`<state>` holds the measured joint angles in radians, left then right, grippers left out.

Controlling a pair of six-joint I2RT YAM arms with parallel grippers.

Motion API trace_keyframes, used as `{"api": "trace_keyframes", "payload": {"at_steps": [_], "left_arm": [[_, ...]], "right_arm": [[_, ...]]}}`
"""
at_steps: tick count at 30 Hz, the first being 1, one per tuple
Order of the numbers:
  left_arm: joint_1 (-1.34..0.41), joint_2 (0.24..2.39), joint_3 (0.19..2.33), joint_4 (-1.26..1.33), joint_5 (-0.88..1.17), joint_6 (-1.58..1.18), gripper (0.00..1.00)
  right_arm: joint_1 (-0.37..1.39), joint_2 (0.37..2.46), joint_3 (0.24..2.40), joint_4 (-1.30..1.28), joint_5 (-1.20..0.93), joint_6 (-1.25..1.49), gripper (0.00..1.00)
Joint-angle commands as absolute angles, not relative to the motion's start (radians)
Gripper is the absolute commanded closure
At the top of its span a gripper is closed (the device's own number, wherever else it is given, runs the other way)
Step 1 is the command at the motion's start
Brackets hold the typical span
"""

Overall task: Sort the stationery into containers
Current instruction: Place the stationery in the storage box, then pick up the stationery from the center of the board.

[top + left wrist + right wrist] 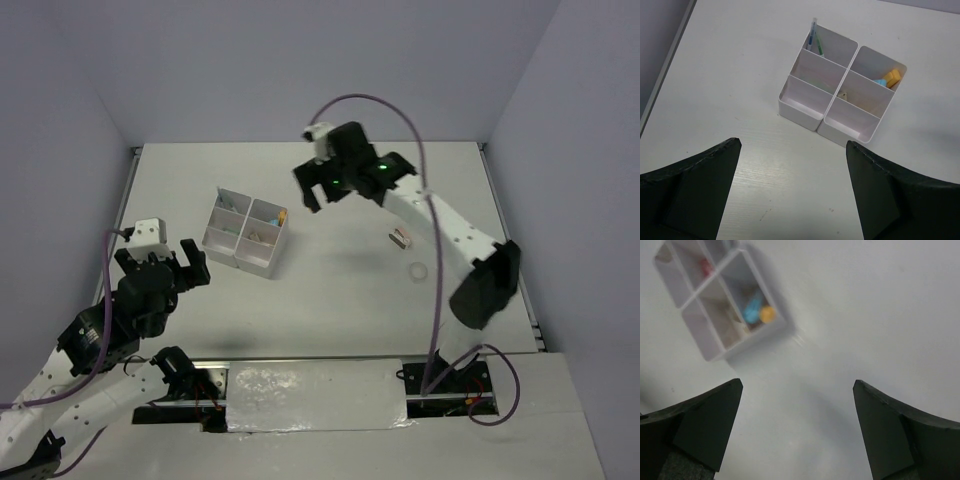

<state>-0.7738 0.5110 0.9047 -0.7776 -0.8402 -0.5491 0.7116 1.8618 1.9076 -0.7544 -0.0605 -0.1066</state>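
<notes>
The clear tape ring [418, 271] should be handed over, so my right gripper should next grab the ring's rim farthest from the box, and the opposite side stays free for my left gripper.
The translucent white divided box [245, 232] stands left of centre on the table. In the left wrist view, the box [805, 107] holds thin pens [814, 42] in its far left compartment, an orange-yellow and a blue marker [890, 79] at far right, and a small tan item [842, 94]. In the right wrist view, the markers [757, 307] show in the box [715, 352]. A small pink stapler [400, 237] and a clear tape ring [418, 271] lie on the table at right. My left gripper [165, 262] [792, 142] is open and empty, near the box. My right gripper [325, 198] [797, 384] is open and empty, raised right of the box.
Grey walls close the table at the back and both sides. The table's left edge [670, 60] runs close to the left arm. The right arm's purple cable [420, 150] arcs over the right half.
</notes>
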Motion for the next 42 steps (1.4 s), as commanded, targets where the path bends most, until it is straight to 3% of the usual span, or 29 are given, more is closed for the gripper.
{"api": "trace_keyframes", "payload": {"at_steps": [1,3,8,10,11,14,23,33,42], "left_arm": [[-0.770,0.509,0.910,-0.744,-0.844,-0.531,0.01],[-0.769,0.509,0.908,-0.738,-0.835,-0.523,0.01],[-0.767,0.520,0.910,-0.736,-0.827,-0.519,0.01],[-0.767,0.520,0.908,-0.733,-0.822,-0.517,0.01],[-0.769,0.520,0.908,-0.732,-0.819,-0.515,0.00],[-0.767,0.525,0.905,-0.726,-0.812,-0.511,0.01],[-0.767,0.591,0.910,-0.719,-0.775,-0.497,0.01],[-0.767,0.597,0.905,-0.712,-0.761,-0.491,0.01],[-0.767,0.598,0.908,-0.713,-0.761,-0.489,0.01]], "right_arm": [[0.548,1.584,1.648,-0.609,-0.003,0.170,0.00],[0.462,1.458,1.434,-0.594,0.071,0.215,0.00],[0.348,1.301,1.130,-0.654,0.201,0.356,0.02],[0.328,1.221,1.004,-0.634,0.173,0.368,0.12],[0.309,1.174,0.933,-0.617,0.166,0.368,0.24],[0.238,1.128,0.853,-0.612,0.184,0.394,0.34],[0.045,1.176,0.692,-0.488,0.120,0.495,0.46],[0.006,1.371,0.701,-0.380,0.083,0.469,0.63],[0.008,1.451,0.739,-0.426,0.072,0.437,0.66]]}}
